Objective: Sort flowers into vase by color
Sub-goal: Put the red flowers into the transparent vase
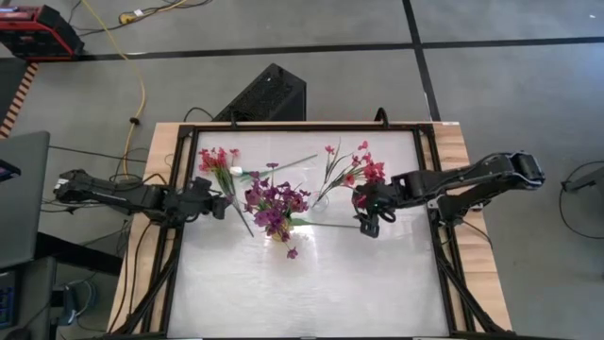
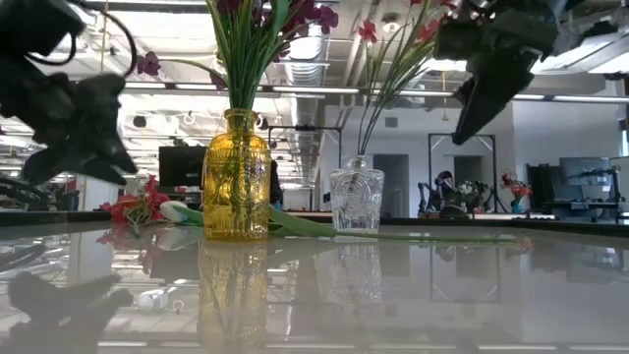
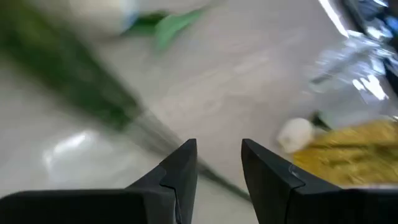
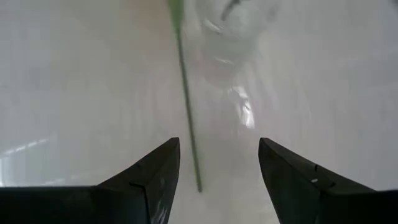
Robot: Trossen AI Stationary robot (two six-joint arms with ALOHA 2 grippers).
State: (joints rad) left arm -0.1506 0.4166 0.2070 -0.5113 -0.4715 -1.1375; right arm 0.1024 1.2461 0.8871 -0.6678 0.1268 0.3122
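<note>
The red-pink sprig needs to be sorted into the clear vase, so my left gripper needs to grab it next by its bare lower stem (image 1: 243,219).
A yellow glass vase (image 1: 275,219) (image 2: 236,177) holds purple-magenta sprigs (image 1: 276,200). A clear vase (image 2: 356,200) holds red-pink sprigs (image 1: 359,170). More red-pink blooms (image 1: 217,159) lie on the table by its far left. A white bud (image 1: 255,175) (image 3: 296,134) lies beside the yellow vase, and a loose green stem (image 1: 326,225) (image 4: 186,106) lies flat between the vases and my right gripper. My left gripper (image 1: 224,206) (image 3: 219,163) hovers open, left of the yellow vase, above a stem. My right gripper (image 1: 368,225) (image 4: 217,168) hovers open over the loose stem's end.
A single purple bloom (image 1: 292,252) leans out above the table in front of the yellow vase. The near half of the white tabletop (image 1: 311,293) is bare. Raised frame rails (image 1: 442,264) run along the table's left and right sides.
</note>
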